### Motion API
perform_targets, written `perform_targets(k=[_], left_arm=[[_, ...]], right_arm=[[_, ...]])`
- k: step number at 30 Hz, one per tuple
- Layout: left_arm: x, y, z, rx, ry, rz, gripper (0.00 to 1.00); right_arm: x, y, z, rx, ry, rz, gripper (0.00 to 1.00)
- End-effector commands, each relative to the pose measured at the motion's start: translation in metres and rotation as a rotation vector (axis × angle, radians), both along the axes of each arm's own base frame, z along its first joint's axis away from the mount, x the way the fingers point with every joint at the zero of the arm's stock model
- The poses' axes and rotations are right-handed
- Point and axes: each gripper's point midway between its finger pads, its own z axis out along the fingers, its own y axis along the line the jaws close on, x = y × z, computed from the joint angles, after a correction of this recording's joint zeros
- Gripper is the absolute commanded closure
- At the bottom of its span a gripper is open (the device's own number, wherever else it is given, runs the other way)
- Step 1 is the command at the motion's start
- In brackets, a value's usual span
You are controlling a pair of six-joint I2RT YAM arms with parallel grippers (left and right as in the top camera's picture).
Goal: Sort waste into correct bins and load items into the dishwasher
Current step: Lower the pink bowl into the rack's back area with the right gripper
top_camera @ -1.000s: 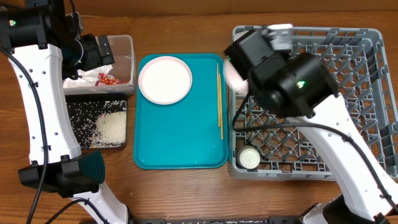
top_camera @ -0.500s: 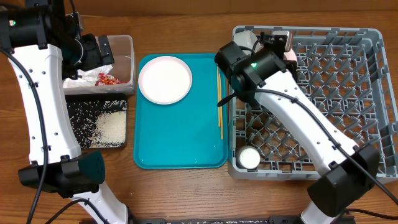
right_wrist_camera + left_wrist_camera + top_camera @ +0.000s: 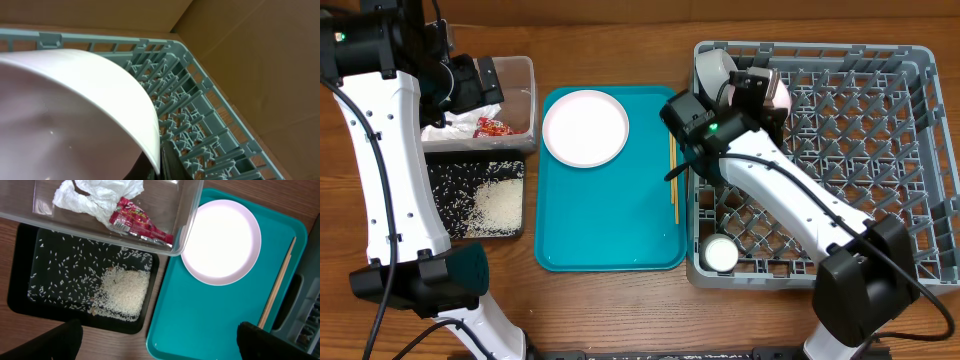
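Observation:
The pink bowl's rim (image 3: 781, 95) (image 3: 136, 102) hangs above the rack's wires, so next my right gripper should lower the bowl about 5 cm and move it about 4 cm to the left; it is too early to release it.
My right gripper (image 3: 756, 88) is shut on the rim of a pink bowl (image 3: 779, 97), held tilted over the back left of the grey dishwasher rack (image 3: 910, 150); the bowl (image 3: 65, 115) fills the left half of the right wrist view, with the fingers (image 3: 162, 162) pinching its edge. A second bowl, a white one (image 3: 714, 67), stands in the rack's back-left corner and a small white cup (image 3: 722, 254) in its front left. The white plate (image 3: 585, 128) and chopsticks (image 3: 673, 165) lie on the teal tray. My left gripper (image 3: 160, 350) is open and empty, high above the bins.
The clear tub (image 3: 525, 92) holds white napkins (image 3: 95, 195) and the red wrapper (image 3: 140, 222). The black tray (image 3: 445, 180) holds rice (image 3: 125, 287). The teal tray (image 3: 610, 230) lies between the bins and the rack. The plate (image 3: 221, 242) and chopsticks (image 3: 277, 287) also show in the left wrist view.
My right arm has carried the bowl from the rack's left edge down into its back-left area. The second bowl in the corner has come into view. The left arm has not moved.

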Motion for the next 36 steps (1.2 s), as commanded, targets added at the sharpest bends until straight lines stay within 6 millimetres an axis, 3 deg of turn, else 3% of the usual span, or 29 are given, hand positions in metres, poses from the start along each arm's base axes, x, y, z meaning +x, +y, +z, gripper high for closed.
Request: perform_targets(k=[1, 3, 12, 19, 23, 29, 36], left_arm=[[0.0, 0.0, 0.004, 0.003, -0.015, -0.012, 0.0], [0.0, 0.0, 0.004, 0.003, -0.015, -0.012, 0.0], [0.0, 0.0, 0.004, 0.003, -0.015, -0.012, 0.0], [0.0, 0.0, 0.004, 0.003, -0.015, -0.012, 0.0], [0.0, 0.0, 0.004, 0.003, -0.015, -0.012, 0.0], [0.0, 0.0, 0.004, 0.003, -0.015, -0.012, 0.0], [0.0, -0.001, 0.004, 0.003, -0.015, -0.012, 0.0]], right_arm=[[-0.003, 0.0, -0.016, -0.016, -0.015, -0.001, 0.96], [-0.004, 0.002, -0.03, 0.021, 0.006, 0.003, 0.96], [-0.009, 0.014, -0.057, 0.165, 0.1, 0.02, 0.96], [-0.013, 0.013, -0.059, 0.162, 0.129, 0.019, 0.96], [-0.012, -0.002, -0.032, -0.009, 0.06, 0.003, 0.96], [-0.007, -0.007, 0.004, -0.182, -0.066, -0.004, 0.96], [-0.004, 0.0, -0.011, -0.173, -0.031, 0.017, 0.96]])
